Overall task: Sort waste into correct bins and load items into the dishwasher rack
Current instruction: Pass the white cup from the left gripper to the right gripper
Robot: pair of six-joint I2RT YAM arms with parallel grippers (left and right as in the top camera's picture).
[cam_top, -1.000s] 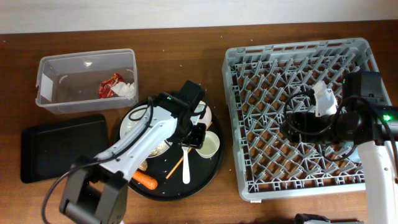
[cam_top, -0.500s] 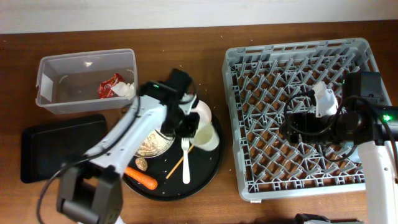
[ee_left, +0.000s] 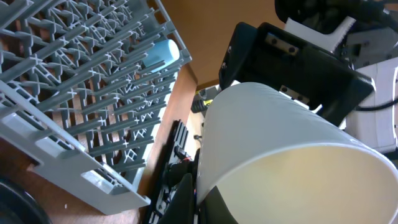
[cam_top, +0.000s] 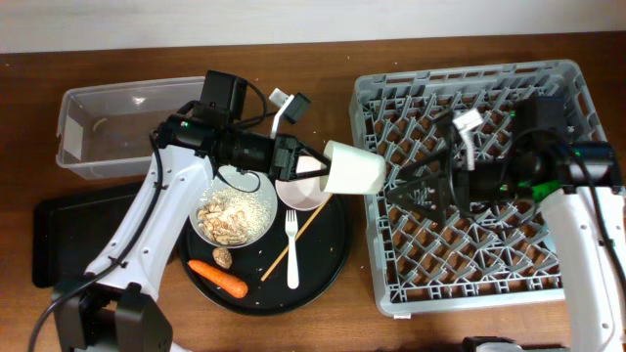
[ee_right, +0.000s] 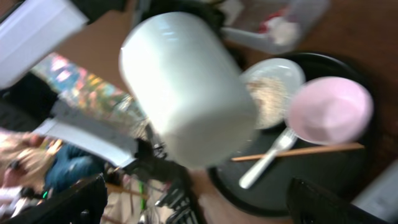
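I should grab the pale cream cup around its closed base end (cam_top: 374,173) with my right gripper. The cup's rim then stays free, so the cup can go opening first into the rack (cam_top: 391,284).
My left gripper (cam_top: 315,168) is shut on the rim of the pale cream cup (cam_top: 354,168). It holds the cup on its side in the air between the round tray and the dishwasher rack (cam_top: 391,284). The left wrist view shows the fingers (ee_left: 194,200) pinching the cup wall (ee_left: 273,143). My right gripper (cam_top: 440,186) is open over the rack, facing the cup (ee_right: 186,87). The wide pale-grey bowl (cam_top: 235,215) holds rice and scraps. The pink bowl (cam_top: 303,194), white fork (cam_top: 290,249) and carrot (cam_top: 217,278) lie on the tray. A light-blue cup (ee_left: 158,55) lies in the rack.
The clear tub (cam_top: 108,108) stands at the back left; the red wrapper and tissue (ee_right: 275,26) lie in it. The shallow black tray (cam_top: 59,240) lies in front of it. A wooden chopstick (cam_top: 298,235) lies on the big round black tray (cam_top: 333,269).
My left gripper has lifted the cream cup off the round tray and carried it right toward the rack. My right arm has swung left over the rack toward the cup.
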